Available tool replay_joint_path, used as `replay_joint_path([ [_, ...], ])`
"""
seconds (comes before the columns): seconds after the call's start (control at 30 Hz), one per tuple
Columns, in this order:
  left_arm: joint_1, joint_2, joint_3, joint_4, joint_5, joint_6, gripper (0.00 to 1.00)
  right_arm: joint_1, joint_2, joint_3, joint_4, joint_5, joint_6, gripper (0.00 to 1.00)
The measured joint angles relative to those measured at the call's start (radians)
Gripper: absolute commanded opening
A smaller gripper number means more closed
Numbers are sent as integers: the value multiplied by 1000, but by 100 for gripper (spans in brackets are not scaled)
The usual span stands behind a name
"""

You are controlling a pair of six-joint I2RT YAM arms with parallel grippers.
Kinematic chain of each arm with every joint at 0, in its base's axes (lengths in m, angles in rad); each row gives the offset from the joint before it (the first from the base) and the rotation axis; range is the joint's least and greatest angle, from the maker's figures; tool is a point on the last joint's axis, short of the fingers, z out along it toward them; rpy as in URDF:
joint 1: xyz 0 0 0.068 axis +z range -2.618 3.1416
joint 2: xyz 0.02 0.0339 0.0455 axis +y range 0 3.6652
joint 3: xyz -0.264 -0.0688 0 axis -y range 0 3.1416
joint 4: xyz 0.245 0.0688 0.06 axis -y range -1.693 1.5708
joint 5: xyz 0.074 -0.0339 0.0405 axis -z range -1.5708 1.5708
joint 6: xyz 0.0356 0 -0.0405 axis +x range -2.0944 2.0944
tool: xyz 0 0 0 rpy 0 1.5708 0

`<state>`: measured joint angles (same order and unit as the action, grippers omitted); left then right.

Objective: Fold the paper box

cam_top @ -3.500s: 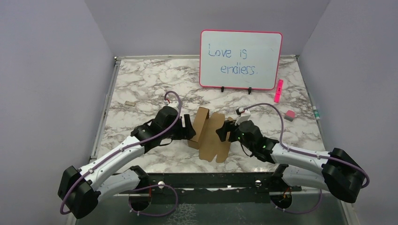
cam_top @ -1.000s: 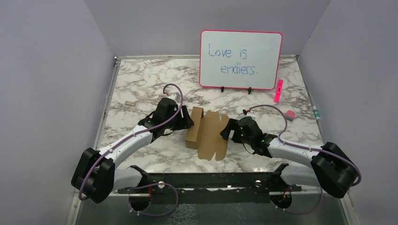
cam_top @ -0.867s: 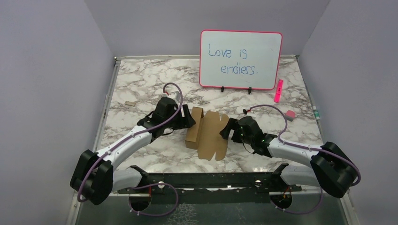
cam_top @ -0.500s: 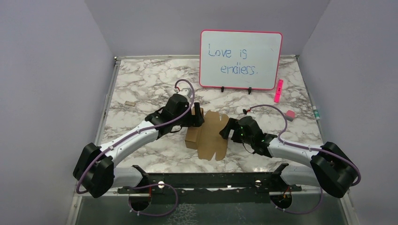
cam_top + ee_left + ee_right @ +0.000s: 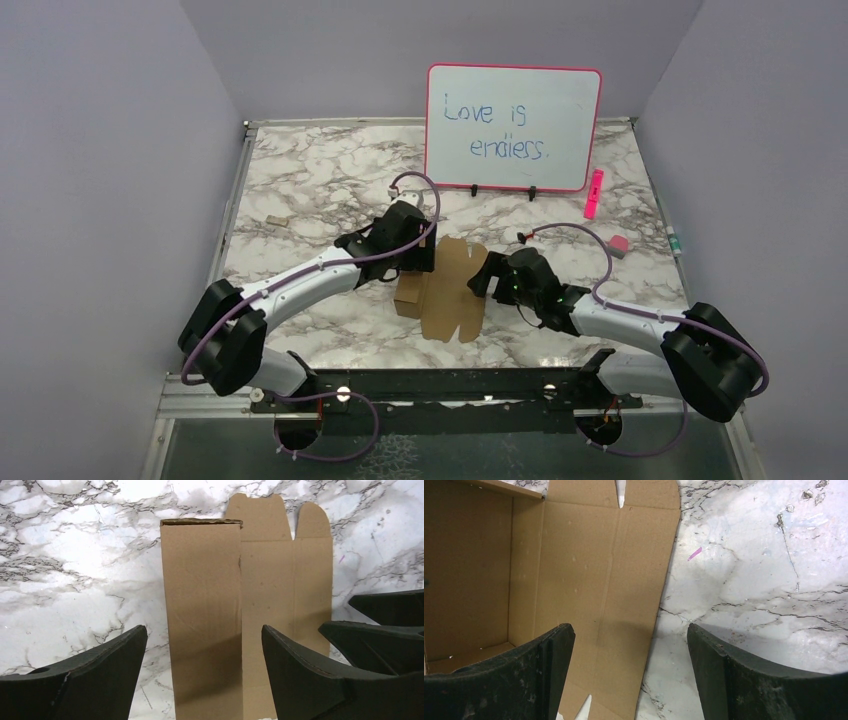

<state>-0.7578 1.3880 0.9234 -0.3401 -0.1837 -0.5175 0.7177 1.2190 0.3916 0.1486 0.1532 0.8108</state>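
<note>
The paper box's flat panel needs to be raised and turned for folding, so my right gripper needs to grab it next by its free outer edge [image 5: 655, 622], between the rounded flaps.
The paper box [image 5: 447, 292] is brown cardboard lying mid-table, its left panel [image 5: 202, 605] folded up into a narrow raised section and the rest [image 5: 287, 585] flat with rounded flaps. Above the box's far end hangs my left gripper [image 5: 427, 252], open, its jaws [image 5: 204, 630] straddling the folded section without touching it. At the box's right edge my right gripper [image 5: 484, 277] is open too. In its wrist view the gripper [image 5: 629, 627] spans the edge between the cardboard [image 5: 589, 555] and the marble. The right gripper's fingers [image 5: 390, 612] show at the right of the left wrist view.
A whiteboard [image 5: 513, 127] stands at the back. A pink marker [image 5: 594, 193] and a pink eraser [image 5: 617, 244] lie at the right. A small brown scrap [image 5: 277, 221] lies at the left. Marble table [image 5: 300, 170] with grey walls around it.
My left arm has swung from the box's left side to the right and farther back, over its far end, with the jaws wider apart. The right arm has come down and the box has shifted slightly.
</note>
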Motion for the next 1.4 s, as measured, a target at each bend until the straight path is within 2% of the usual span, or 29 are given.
replay_joint_path([
  [0.2, -4, 51, 5, -1, -30, 6, 78, 0, 0, 0, 0, 0, -1, 88],
  [0.6, -4, 53, 5, 3, -45, 5, 55, 0, 0, 0, 0, 0, -18, 88],
  [1.03, 9, -16, -67, 48, -39, -6, 54, 0, 5, 1, -2, 0, -18, 87],
  [1.23, 54, -84, -130, 86, -2, -31, 54, 0, 22, 10, 8, -23, -14, 78],
  [1.4, 83, -110, -159, 116, 27, -51, 54, 0, 25, 10, 31, -67, -11, 65],
])
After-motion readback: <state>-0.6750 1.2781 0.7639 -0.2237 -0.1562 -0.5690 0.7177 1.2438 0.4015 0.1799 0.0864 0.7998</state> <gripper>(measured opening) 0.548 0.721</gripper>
